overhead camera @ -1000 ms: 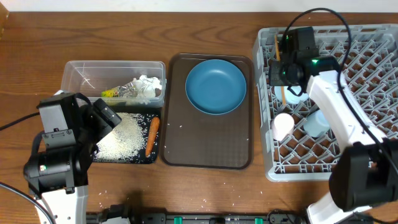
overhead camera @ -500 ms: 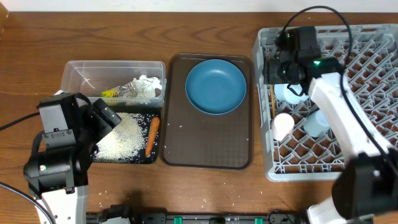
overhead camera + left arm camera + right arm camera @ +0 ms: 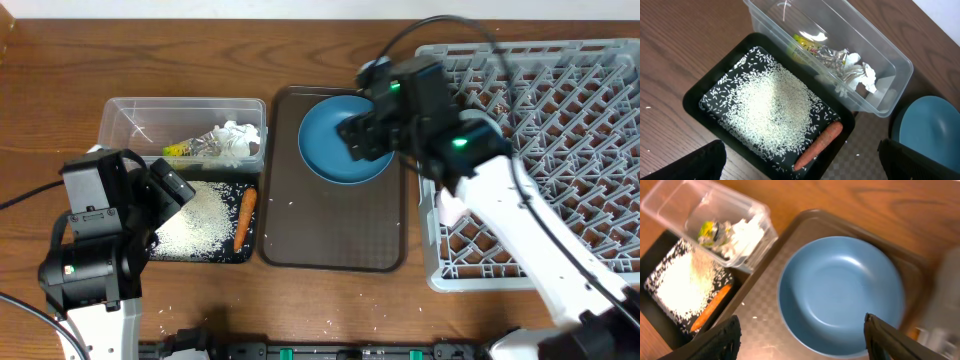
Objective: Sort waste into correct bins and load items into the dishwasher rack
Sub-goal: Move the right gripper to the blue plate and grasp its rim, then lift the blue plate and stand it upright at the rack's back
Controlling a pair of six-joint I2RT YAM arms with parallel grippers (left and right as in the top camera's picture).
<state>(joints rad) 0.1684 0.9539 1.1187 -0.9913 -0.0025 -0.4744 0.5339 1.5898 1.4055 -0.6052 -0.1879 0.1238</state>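
My right gripper should load the blue plate upright into the dishwasher rack (image 3: pixel 570 110) next, so it needs to grab the plate by its near rim (image 3: pixel 345 182) and leave the opposite edge free.
A big round blue plate (image 3: pixel 330 165) (image 3: pixel 840 292) lies on the brown serving tray (image 3: pixel 335 240). My right gripper (image 3: pixel 355 135) (image 3: pixel 802 345) hovers over the plate, open and empty, its fingers (image 3: pixel 715 340) spread past the plate's near rim. The grey dishwasher rack (image 3: pixel 570 110) fills the right side, and a white-pink cup (image 3: pixel 447 210) shows beside my arm. In the clear tub (image 3: pixel 120 115) (image 3: pixel 890 65) sits crumpled paper with a yellow-green wrapper (image 3: pixel 225 142) (image 3: pixel 850 70). The black tray (image 3: pixel 160 252) (image 3: pixel 695 95) holds rice (image 3: pixel 770 107) and a carrot (image 3: pixel 244 218) (image 3: pixel 819 145). My left gripper (image 3: pixel 170 190) (image 3: pixel 802 167) hangs open above the black tray.
A few rice grains are scattered on the brown tray and on the wooden table (image 3: pixel 330 40) near its front edge. The right arm's white link crosses the rack's front edge, covering what lies beneath it. The left arm's base stands at the front left.
The right gripper opened and let go of the chopsticks in the rack. Its arm then swung left from the rack to above the blue plate. The left arm stayed put.
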